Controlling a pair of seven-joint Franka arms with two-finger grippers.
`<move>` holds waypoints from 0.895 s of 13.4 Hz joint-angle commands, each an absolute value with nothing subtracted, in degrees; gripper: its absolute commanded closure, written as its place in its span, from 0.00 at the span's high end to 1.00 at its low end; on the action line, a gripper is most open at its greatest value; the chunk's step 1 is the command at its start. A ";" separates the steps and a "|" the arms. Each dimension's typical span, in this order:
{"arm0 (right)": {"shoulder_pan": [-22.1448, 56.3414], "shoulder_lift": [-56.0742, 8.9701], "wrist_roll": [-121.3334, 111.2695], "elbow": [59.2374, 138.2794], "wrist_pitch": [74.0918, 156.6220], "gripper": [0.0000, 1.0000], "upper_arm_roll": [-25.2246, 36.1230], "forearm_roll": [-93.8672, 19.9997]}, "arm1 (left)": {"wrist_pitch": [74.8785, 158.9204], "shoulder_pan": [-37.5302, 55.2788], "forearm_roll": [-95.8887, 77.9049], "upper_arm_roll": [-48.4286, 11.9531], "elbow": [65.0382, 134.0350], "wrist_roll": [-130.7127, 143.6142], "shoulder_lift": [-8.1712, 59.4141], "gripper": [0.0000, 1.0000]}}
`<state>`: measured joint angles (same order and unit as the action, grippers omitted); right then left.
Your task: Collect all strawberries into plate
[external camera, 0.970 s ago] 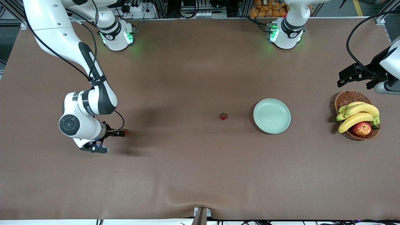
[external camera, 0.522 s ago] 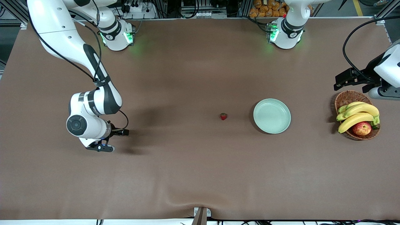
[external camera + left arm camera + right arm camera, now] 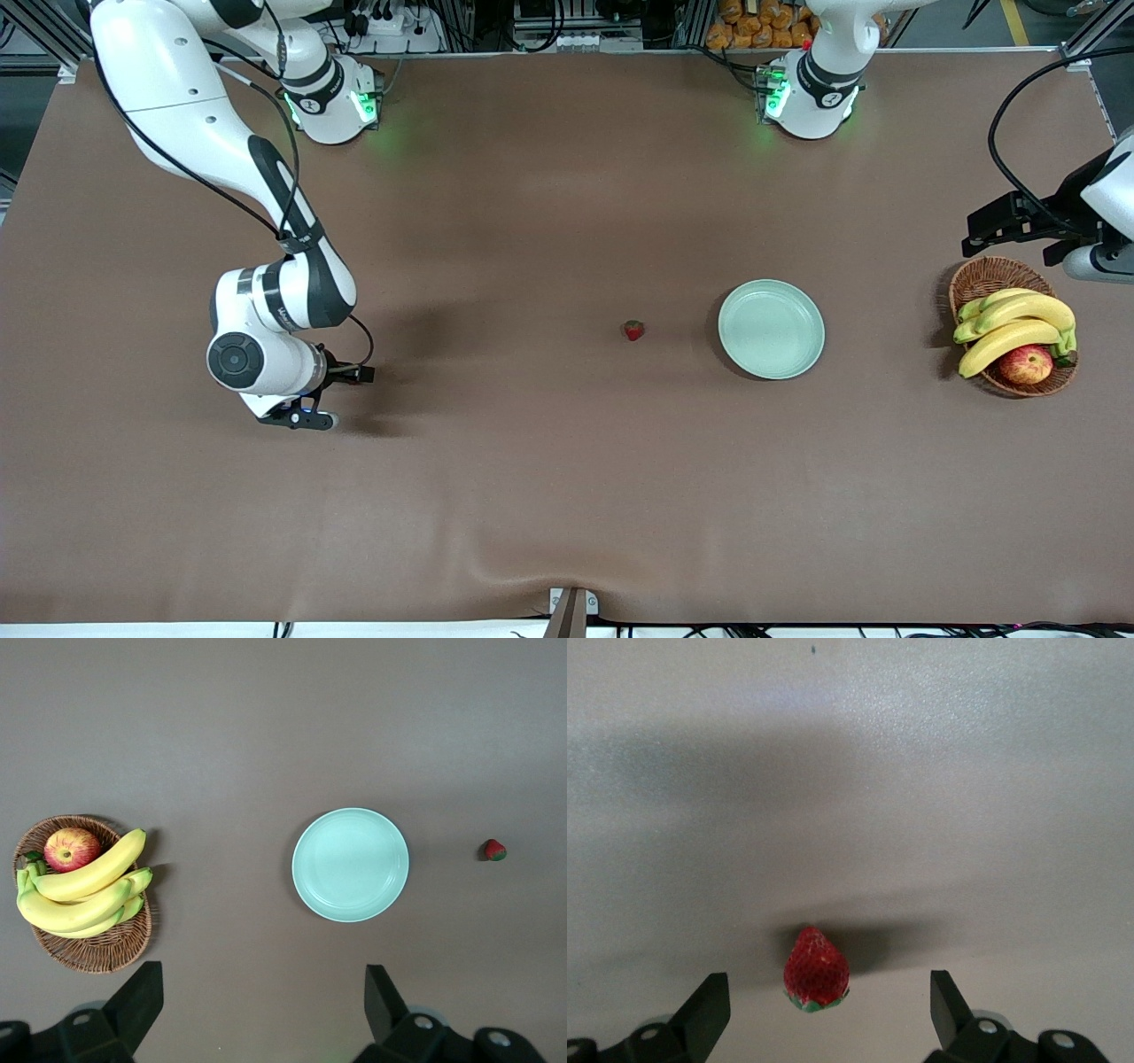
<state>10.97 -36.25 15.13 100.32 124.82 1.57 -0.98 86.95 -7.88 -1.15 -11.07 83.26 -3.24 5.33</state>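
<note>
I will next grab the strawberry between my right gripper's fingers by its red sides above the leafy cap, to collect the strawberries into the plate [image 3: 771,329].
One strawberry [image 3: 633,330] lies on the table beside the pale mint-green plate [image 3: 771,329], toward the right arm's end of it; both also show in the left wrist view, the strawberry [image 3: 494,850] and the plate [image 3: 351,865]. The plate holds nothing. My right gripper [image 3: 359,375] is low over the table at the right arm's end. It is open, with a second strawberry [image 3: 817,968] lying on the table between its fingers [image 3: 709,1005], untouched. That berry is hidden in the front view. My left gripper [image 3: 1005,223] is open and empty, high over the table beside the basket.
A brown wicker basket [image 3: 983,279] with bananas [image 3: 1014,323] and an apple [image 3: 1025,363] stands at the left arm's end. It also shows in the left wrist view [image 3: 97,948]. A ridge in the brown table cover [image 3: 567,567] runs near the front edge.
My right gripper has shifted a little toward the table's middle and now covers the strawberry that showed at its fingertips. My left arm has shifted slightly near the basket.
</note>
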 commanded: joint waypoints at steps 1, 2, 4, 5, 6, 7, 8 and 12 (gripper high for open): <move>10.99 -36.47 14.77 100.72 125.24 1.00 1.58 -1.58 | 87.19 -7.82 -1.32 -11.34 82.62 -3.78 5.71 1.00; 10.99 -36.56 14.77 100.72 125.24 1.00 1.58 -1.58 | 87.19 -8.08 -1.49 -11.34 82.62 -3.95 5.71 1.00; 11.07 -36.56 14.77 100.72 125.33 1.00 1.58 -1.58 | 87.19 -7.65 -1.67 -11.34 82.71 -3.69 5.80 1.00; 11.16 -36.65 14.77 100.64 125.33 1.00 1.58 -1.58 | 87.62 -7.56 -1.84 -11.42 83.23 -3.60 6.58 1.00; 11.16 -36.91 14.77 100.55 125.42 1.00 1.58 -1.58 | 88.41 -7.21 -1.93 -11.77 83.15 -3.60 8.94 1.00; 11.16 -36.91 14.77 100.63 126.12 1.00 1.58 -1.58 | 90.42 -6.42 -2.37 -12.04 83.23 -3.52 10.97 1.00; 11.25 -37.00 14.77 100.63 126.65 1.00 1.58 -1.58 | 92.27 -3.63 -2.46 -12.48 83.32 -2.56 13.60 1.00; 11.25 -37.27 14.77 100.72 126.56 1.00 1.58 -1.58 | 99.91 4.81 -2.46 -12.57 83.14 6.74 21.34 1.00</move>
<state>11.09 -37.24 15.13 100.39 125.97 1.54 -0.98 97.15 1.65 -2.08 -12.64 84.44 2.93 18.36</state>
